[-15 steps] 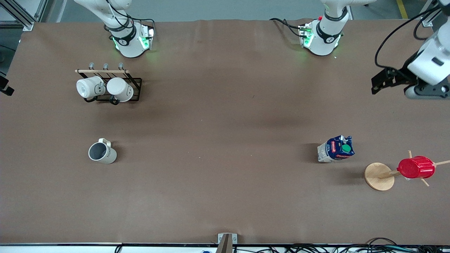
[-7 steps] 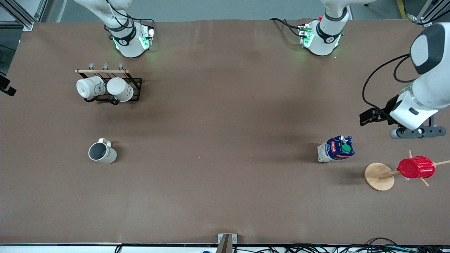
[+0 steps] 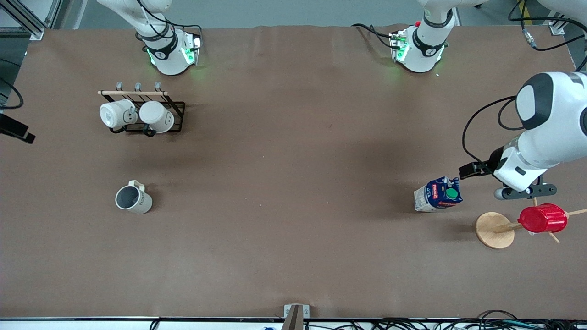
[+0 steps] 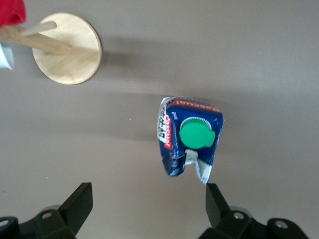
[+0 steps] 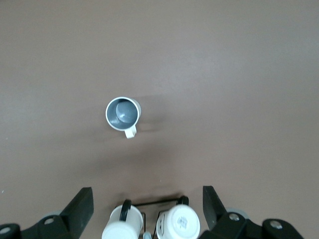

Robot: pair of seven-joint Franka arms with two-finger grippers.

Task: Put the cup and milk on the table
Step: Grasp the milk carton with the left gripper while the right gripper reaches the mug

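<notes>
My left gripper is going to place the milk [image 3: 438,195] on the tabletop near the cup [image 3: 133,199], so next it should pick the milk up by its blue upper sides.
The milk [image 3: 438,195] stands upright on the brown table [image 3: 293,183] toward the left arm's end, its green cap up; it also shows in the left wrist view [image 4: 192,142]. My left gripper [image 3: 470,170] hangs open and empty in the air over the table just beside the carton's top, its jaws wide apart in the left wrist view [image 4: 149,206]. The cup [image 3: 133,199] stands upright on the table toward the right arm's end, dark grey inside up [image 5: 123,113]. My right gripper [image 5: 147,209] is open and empty, high over the mug rack.
A black wire rack [image 3: 176,117] holds two whiter mugs [image 3: 117,113], farther from the front camera than the cup. A wooden peg stand [image 3: 494,230] carries a red ribbed cup [image 3: 542,218] beside the milk. A black part of the right hand [image 3: 16,130] shows at the view's edge.
The left arm has swung down from the table's edge toward the milk, and its gripper now hangs beside the carton. The right hand has shifted slightly. The cup and the milk have not moved.
</notes>
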